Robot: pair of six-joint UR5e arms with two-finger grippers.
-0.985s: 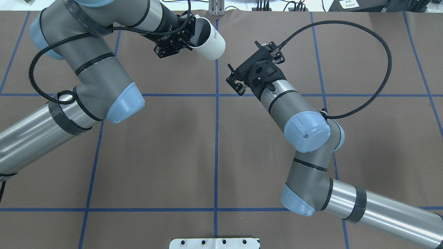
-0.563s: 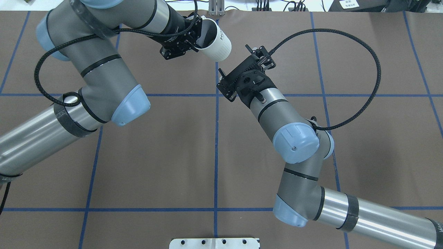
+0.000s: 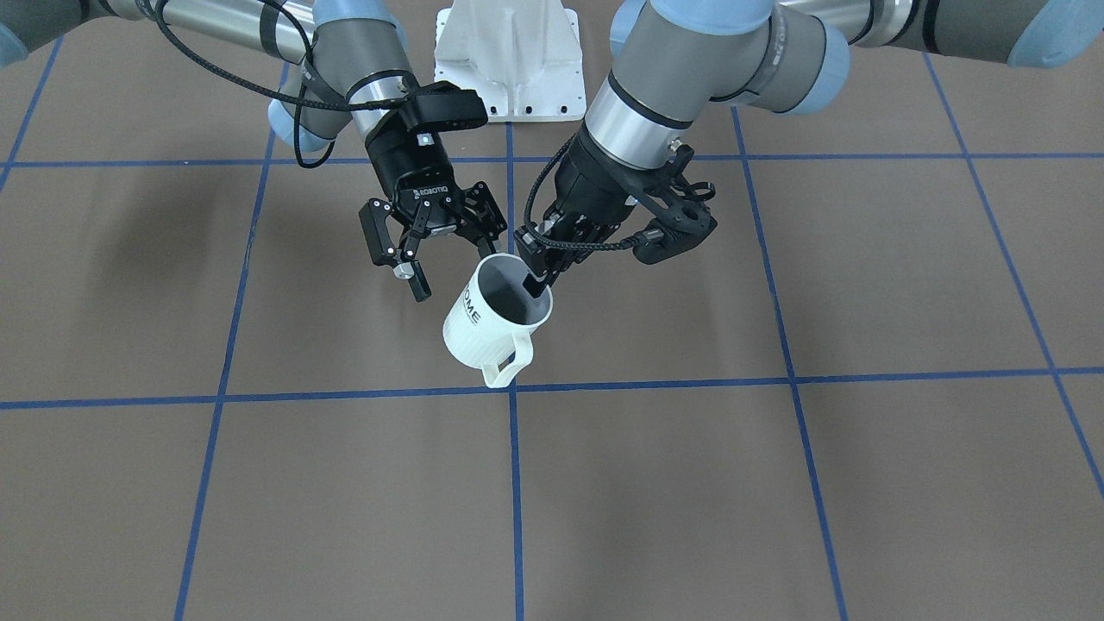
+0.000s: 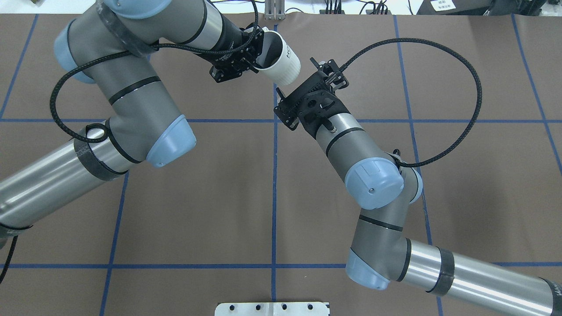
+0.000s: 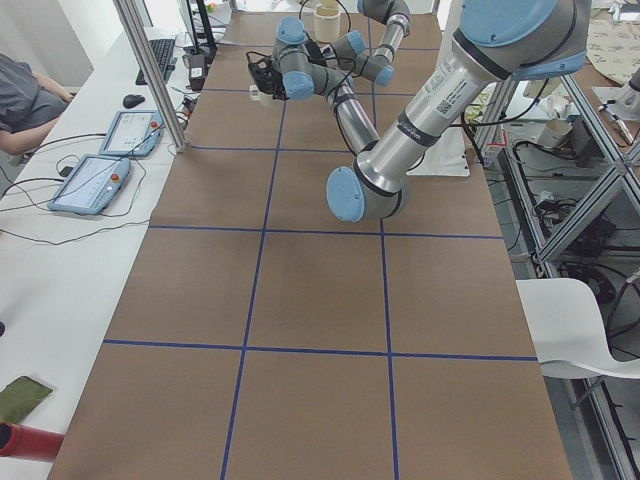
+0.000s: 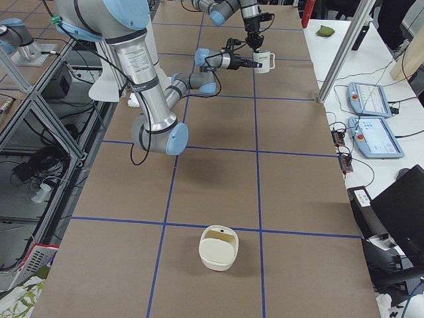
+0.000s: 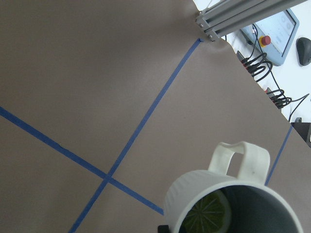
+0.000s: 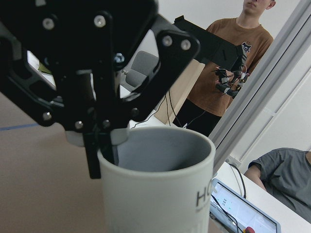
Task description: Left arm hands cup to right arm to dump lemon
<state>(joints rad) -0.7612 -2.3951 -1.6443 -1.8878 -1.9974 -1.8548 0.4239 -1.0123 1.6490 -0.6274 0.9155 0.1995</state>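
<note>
The cup's opening (image 3: 515, 288) will stay free to dump the lemon, because my right gripper will reach the cup and grip its lettered side (image 3: 472, 309).
The cup (image 3: 487, 323), white and ribbed with "OME" lettering, hangs tilted above the table, its loop handle pointing away from the robot. My left gripper (image 3: 536, 278) is shut on its rim, one finger inside and one outside. In the left wrist view a lemon slice (image 7: 206, 213) lies inside the cup (image 7: 194, 194). My right gripper (image 3: 448, 259) is open, right beside the cup's lettered side and not closed on it. The right wrist view shows the cup (image 8: 160, 194) close up, with the left gripper's fingers (image 8: 95, 150) on its rim. The overhead view shows the cup (image 4: 287, 66) between both wrists.
A cream tub (image 6: 218, 247) stands on the table toward the robot's right end. The white robot base (image 3: 509, 52) is behind the grippers. Blue tape lines grid the brown table (image 3: 690, 483). Operators (image 8: 228, 63) and tablets (image 6: 374, 136) are along the far side.
My left arm has carried the cup to the right, toward the right gripper. My right gripper has moved left and back until it is beside the cup.
</note>
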